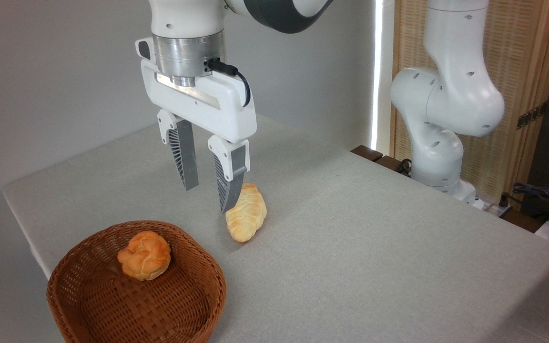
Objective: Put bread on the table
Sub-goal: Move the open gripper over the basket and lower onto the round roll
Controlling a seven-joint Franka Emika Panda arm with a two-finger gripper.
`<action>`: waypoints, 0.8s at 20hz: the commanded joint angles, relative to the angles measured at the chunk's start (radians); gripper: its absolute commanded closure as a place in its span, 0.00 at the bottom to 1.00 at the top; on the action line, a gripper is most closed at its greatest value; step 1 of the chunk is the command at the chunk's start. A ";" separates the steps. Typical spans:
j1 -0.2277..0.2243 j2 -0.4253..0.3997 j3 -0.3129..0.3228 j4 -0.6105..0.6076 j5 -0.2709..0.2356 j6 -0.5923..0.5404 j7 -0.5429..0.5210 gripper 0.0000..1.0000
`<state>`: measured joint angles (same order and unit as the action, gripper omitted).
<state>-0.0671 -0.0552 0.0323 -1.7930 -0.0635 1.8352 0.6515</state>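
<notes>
My gripper will next grab the bread (144,255) by its rounded sides and move it from the wicker basket onto the table.
The bread (144,255), a small round orange-golden bun with twisted folds, lies inside the brown wicker basket (198,305) at the lower left. My gripper (208,200) hangs open above the grey table (374,247), up and to the right of the bun, with nothing between its grey ribbed fingers (184,157). Its tips are just beyond the basket's far rim.
A longer pale-yellow ridged loaf (246,213) lies on the cloth right beside the gripper's right finger. The arm's white base (439,157) stands at the table's far right edge, with cables and a bamboo screen behind it.
</notes>
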 commanded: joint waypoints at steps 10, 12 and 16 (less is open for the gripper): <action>0.009 0.028 -0.029 0.020 -0.056 0.001 0.025 0.00; 0.007 0.040 -0.031 0.020 -0.073 0.010 0.033 0.00; -0.010 0.058 -0.031 0.014 -0.076 0.087 0.042 0.00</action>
<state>-0.0668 -0.0206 -0.0004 -1.7920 -0.1194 1.8711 0.6675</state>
